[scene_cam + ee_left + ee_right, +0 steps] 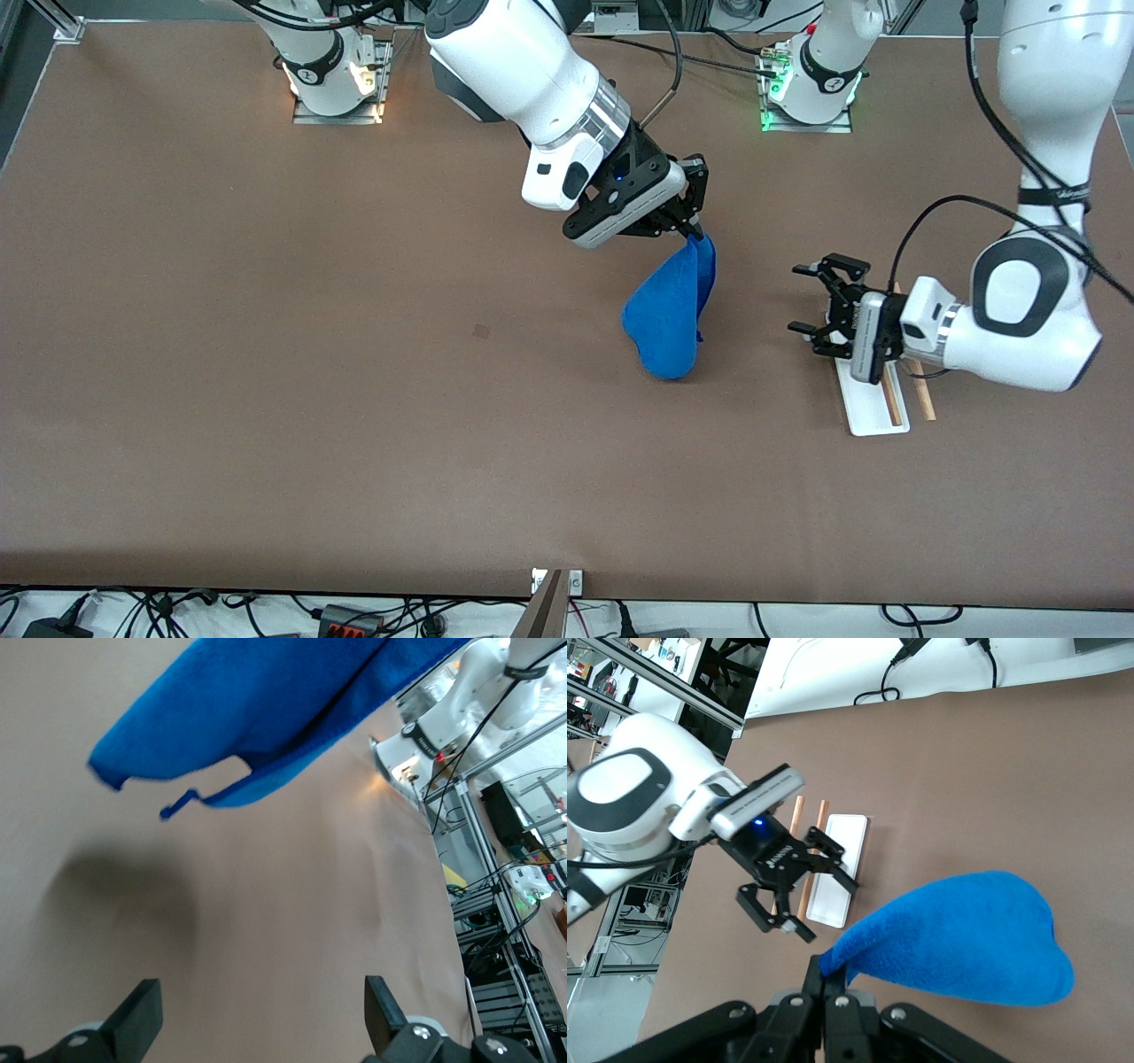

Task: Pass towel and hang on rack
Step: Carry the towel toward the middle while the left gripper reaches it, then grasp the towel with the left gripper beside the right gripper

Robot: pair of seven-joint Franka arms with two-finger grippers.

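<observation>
My left gripper grabs the blue towel beside my right gripper next, to take over the towel (669,310) for hanging on the rack.
The blue towel (669,310) hangs in a fold over the middle of the table, pinched by one corner in my right gripper (694,227), which is shut on it. The right wrist view shows the gripper (829,973) clamping that corner, with the towel (966,943) spreading away from it. My left gripper (800,299) is open and empty, level with the towel and pointing at it from the left arm's end of the table. Its fingers (135,1019) stand wide apart to the right of the towel (266,709). The rack (873,412), a white base with two wooden rods, lies under the left wrist.
The right wrist view also shows the left gripper (831,912) over the rack (842,859). Both arm bases (337,80) stand at the table's farthest edge from the camera. Cables and a power strip (354,620) lie past the table's nearest edge.
</observation>
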